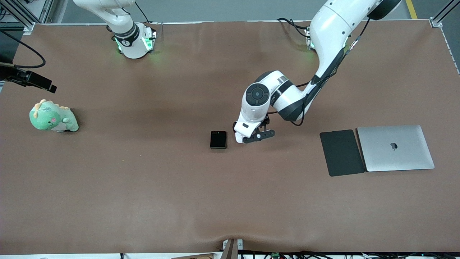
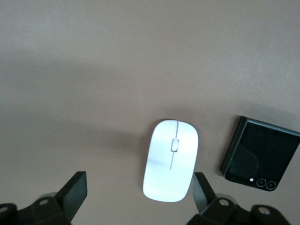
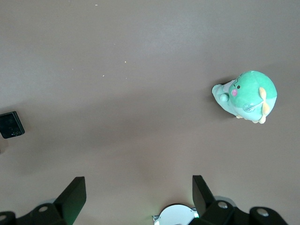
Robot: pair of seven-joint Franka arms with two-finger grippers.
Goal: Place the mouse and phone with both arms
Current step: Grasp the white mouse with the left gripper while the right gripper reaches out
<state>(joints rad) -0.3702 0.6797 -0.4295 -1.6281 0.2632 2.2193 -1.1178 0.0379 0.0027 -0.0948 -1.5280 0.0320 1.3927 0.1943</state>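
My left gripper picks up the mouse by its long sides next, to put it on the dark matte pad (image 1: 341,153).
The white oval mouse (image 2: 171,160) lies on the brown table with the black, nearly square phone (image 2: 259,160) close beside it. In the front view the phone (image 1: 218,139) shows near the table's middle, while the mouse is hidden under the left arm's hand. My left gripper (image 1: 257,136) hangs open low over the mouse; in the left wrist view the left gripper (image 2: 139,190) has one finger next to the mouse's edge and holds nothing. My right gripper (image 3: 138,191) is open and empty, high over the table, and is partly in the front view, at its left edge. The phone (image 3: 11,124) shows small in the right wrist view.
A green plush dinosaur (image 1: 53,117) sits toward the right arm's end of the table and shows in the right wrist view (image 3: 246,96). A dark matte pad (image 1: 341,152) and a closed silver laptop (image 1: 395,148) lie side by side toward the left arm's end.
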